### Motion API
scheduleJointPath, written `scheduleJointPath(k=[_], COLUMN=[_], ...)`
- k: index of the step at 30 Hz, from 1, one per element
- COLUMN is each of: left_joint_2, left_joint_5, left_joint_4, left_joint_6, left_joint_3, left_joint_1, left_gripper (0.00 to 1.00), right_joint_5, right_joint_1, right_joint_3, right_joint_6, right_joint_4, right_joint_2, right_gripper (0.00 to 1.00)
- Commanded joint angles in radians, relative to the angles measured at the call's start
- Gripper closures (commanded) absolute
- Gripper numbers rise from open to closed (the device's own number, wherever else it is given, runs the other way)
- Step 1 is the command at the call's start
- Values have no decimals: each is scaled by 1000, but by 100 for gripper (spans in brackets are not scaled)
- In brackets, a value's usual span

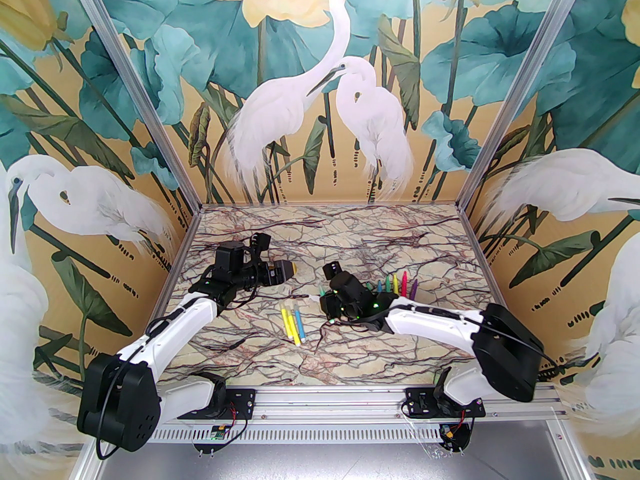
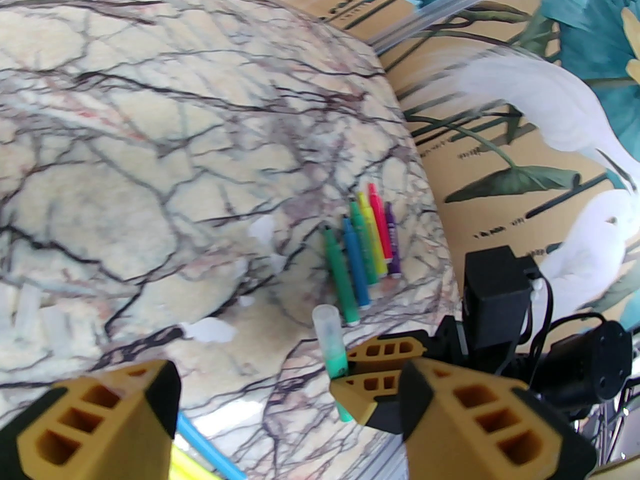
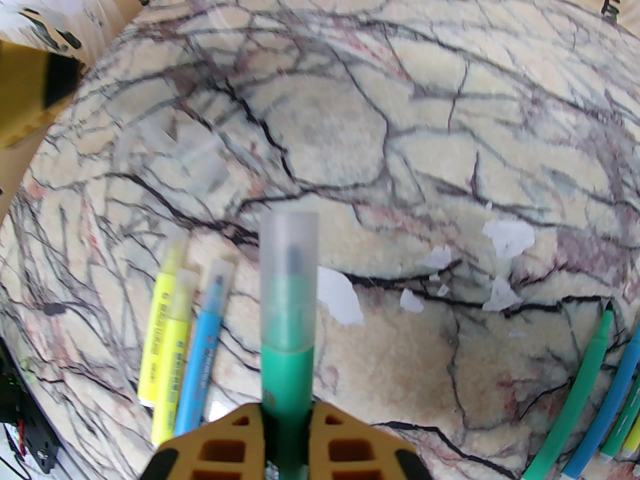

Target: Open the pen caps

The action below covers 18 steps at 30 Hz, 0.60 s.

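I should next use my left gripper to grab the see-through pen cap [image 3: 289,263] and pull it open while my right gripper holds the green body of the pen.
My right gripper [image 3: 286,420] is shut on the body of a green pen [image 3: 286,373], held above the table. Its see-through pen cap [image 3: 289,263] sits on the tip and points toward my left arm. My left gripper [image 2: 280,418] stands open with nothing between its fingers, a short way from that pen cap [image 2: 327,325]. In the top view the left gripper [image 1: 289,270] is left of the right gripper [image 1: 327,302]. Two yellow pens [image 3: 167,313] and a blue pen [image 3: 205,343] lie capped on the table, in front of both grippers in the top view [image 1: 292,324].
Several uncapped pens [image 1: 395,285] lie in a row to the right of the right gripper, the same row [image 2: 367,248] showing green, blue, yellow, pink and purple. Blurred clear loose caps [image 3: 200,165] lie on the marble table [image 1: 350,238]. White worn patches [image 3: 507,238] mark the surface.
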Motion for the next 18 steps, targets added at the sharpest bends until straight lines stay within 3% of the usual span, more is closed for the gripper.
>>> scheduleJointPath(k=[1,18], left_joint_2=[20,116], left_joint_5=[84,145], left_joint_4=[59,94], left_joint_6=[-19,-5], left_joint_3=[-7,61], left_joint_1=[-19,-128], left_gripper=[25,36], right_joint_5=[-19,-95], right_joint_1=[-5,-5], right_joint_3=[-19,-40], right_joint_6=[-29,-58], right_joint_4=[46,114], right_joint_2=[-43,-113], right_gripper=[87,87])
